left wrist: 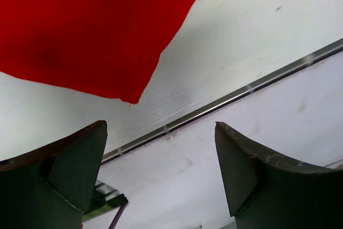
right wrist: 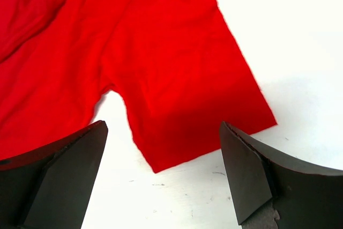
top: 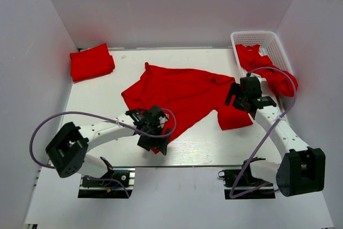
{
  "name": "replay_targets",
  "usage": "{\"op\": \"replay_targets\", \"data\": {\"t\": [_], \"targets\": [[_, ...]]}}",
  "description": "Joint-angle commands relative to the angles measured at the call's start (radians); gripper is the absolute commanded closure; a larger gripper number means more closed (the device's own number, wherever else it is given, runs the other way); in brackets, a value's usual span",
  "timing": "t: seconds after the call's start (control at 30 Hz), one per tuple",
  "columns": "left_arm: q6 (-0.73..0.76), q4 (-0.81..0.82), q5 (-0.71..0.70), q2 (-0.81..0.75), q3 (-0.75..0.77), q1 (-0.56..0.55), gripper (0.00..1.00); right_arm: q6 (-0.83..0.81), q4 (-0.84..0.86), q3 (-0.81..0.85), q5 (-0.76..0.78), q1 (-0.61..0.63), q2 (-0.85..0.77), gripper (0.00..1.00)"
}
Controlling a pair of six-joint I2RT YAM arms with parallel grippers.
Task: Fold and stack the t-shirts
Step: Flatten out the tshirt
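Observation:
The left gripper grabs the rumpled t-shirt by its near bottom corner (top: 156, 151) (left wrist: 133, 94) next, to stretch and spread it flat for folding.
One red t-shirt (top: 182, 92) lies spread and rumpled across the middle of the table. My left gripper (top: 156, 139) hovers at its near bottom corner, jaws open and empty. In the left wrist view that corner (left wrist: 131, 99) sits just beyond the left gripper (left wrist: 161, 127). Over the shirt's right sleeve (top: 236, 117) my right gripper (top: 235, 97) is open with nothing held. The right wrist view shows the sleeve's hem (right wrist: 177, 89) lying flat just ahead of the right gripper (right wrist: 162, 127). A folded red t-shirt (top: 91, 61) rests at the back left.
A white lattice basket (top: 256, 38) stands at the back right, with more red t-shirts (top: 270, 73) spilling over its near rim. White walls enclose the table on three sides. The table's metal front rail (left wrist: 241, 92) runs close by the left gripper.

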Motion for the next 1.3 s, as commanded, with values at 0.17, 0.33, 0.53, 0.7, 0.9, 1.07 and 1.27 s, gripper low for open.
{"op": "replay_targets", "data": {"t": [0.17, 0.33, 0.53, 0.7, 0.9, 1.07, 1.27], "targets": [[-0.037, -0.034, -0.154, 0.089, 0.034, -0.070, 0.18, 0.002, -0.027, -0.014, 0.001, -0.045, -0.028, 0.10], [-0.071, -0.008, -0.217, 0.119, 0.034, -0.079, 0.22, -0.005, -0.030, -0.026, -0.016, -0.062, -0.039, 0.10], [-0.092, 0.024, -0.272, 0.195, 0.057, -0.079, 0.23, -0.014, -0.034, -0.031, -0.022, -0.080, -0.046, 0.10], [-0.101, 0.046, -0.282, 0.258, 0.067, -0.079, 0.43, -0.016, -0.045, -0.040, -0.016, -0.096, -0.045, 0.10], [-0.123, 0.017, -0.341, 0.271, 0.088, -0.070, 1.00, -0.002, -0.053, -0.064, 0.000, -0.128, -0.030, 0.10], [-0.132, -0.011, -0.397, 0.235, 0.099, -0.060, 1.00, 0.022, -0.048, -0.103, 0.016, -0.177, 0.018, 0.10], [-0.123, -0.023, -0.407, 0.226, 0.110, -0.060, 1.00, 0.032, 0.056, -0.156, -0.057, -0.223, 0.072, 0.10]]}}
